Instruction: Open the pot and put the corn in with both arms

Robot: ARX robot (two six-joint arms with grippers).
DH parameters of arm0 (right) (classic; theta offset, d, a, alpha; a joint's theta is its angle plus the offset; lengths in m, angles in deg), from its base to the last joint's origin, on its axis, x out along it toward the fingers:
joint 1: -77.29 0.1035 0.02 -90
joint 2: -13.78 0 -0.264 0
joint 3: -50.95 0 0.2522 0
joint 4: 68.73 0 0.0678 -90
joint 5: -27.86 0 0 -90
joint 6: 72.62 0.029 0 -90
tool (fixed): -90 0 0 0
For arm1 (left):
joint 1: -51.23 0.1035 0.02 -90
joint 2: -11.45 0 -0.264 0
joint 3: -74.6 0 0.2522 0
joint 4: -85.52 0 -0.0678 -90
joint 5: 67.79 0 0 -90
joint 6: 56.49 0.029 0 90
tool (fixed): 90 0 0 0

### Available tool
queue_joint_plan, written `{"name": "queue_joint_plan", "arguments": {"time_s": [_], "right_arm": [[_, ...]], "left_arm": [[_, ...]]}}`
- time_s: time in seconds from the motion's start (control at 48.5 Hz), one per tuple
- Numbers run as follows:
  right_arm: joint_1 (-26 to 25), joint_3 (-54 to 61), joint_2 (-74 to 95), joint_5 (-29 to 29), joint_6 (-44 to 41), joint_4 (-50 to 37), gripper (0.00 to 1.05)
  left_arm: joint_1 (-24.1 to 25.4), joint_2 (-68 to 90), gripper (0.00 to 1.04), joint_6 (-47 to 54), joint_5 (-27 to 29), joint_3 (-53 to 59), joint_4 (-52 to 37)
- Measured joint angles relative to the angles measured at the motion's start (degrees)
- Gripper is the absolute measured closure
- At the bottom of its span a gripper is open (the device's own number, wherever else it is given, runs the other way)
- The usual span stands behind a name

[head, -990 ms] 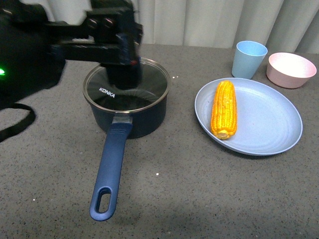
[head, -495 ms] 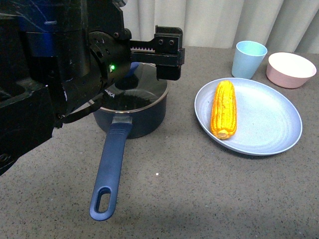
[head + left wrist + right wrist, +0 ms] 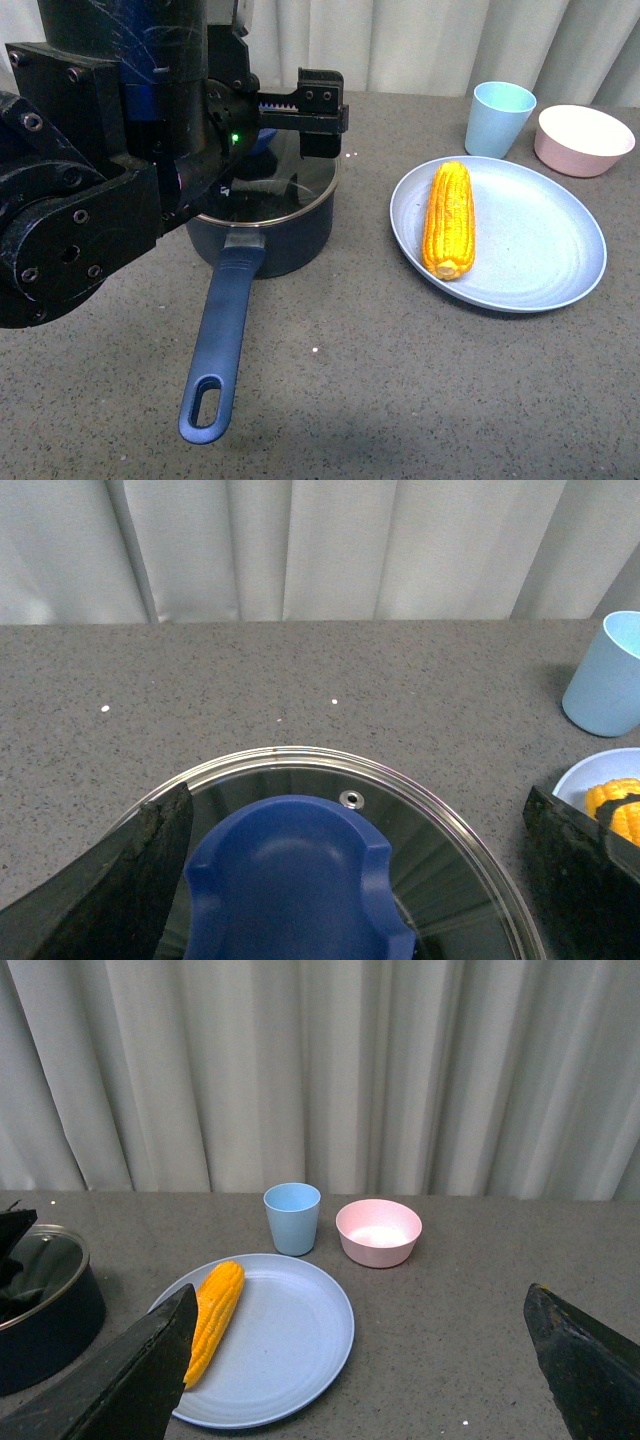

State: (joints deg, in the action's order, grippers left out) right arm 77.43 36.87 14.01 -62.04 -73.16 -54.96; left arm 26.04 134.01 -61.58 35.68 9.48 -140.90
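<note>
The left gripper of mine will next grab the glass lid (image 3: 440,880) by its blue knob (image 3: 295,880) to open the pot, since the knob fits between the open fingers and the lid is wider.
The dark navy pot (image 3: 275,240) stands left of centre with its glass lid (image 3: 300,185) on it and its long blue handle (image 3: 222,340) pointing toward me. My bulky black left arm (image 3: 100,180) hangs over it, with one toothed finger (image 3: 318,103) above the far rim. My left gripper (image 3: 360,880) is open, and the lid's blue knob (image 3: 295,880) lies between its fingers without touching them. The yellow-orange corn (image 3: 450,218) lies on a light blue plate (image 3: 540,270). My right gripper (image 3: 360,1380) is open and empty, back from the corn (image 3: 215,1318) and the plate (image 3: 290,1350).
A light blue cup (image 3: 500,118) and a pink bowl (image 3: 583,140) stand behind the plate, near the curtain. The grey tabletop (image 3: 400,380) runs on toward me in front of the plate and handle. The pot's rim (image 3: 40,1310) shows at one edge of the right wrist view.
My left arm has moved away from the camera, down toward the lid, and covers more of the pot. Its visible finger shifted slightly left over the lid. Pot, lid and corn have not moved.
</note>
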Motion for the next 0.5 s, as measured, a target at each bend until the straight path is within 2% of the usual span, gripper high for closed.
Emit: {"name": "queue_joint_plan", "arguments": {"time_s": [0.495], "right_arm": [[0.0,0.0,0.0,0.0,0.0,0.0,0.09]], "left_arm": [[1.8,4.9,0.06,0.7,-0.2,-2.3,0.7]]}}
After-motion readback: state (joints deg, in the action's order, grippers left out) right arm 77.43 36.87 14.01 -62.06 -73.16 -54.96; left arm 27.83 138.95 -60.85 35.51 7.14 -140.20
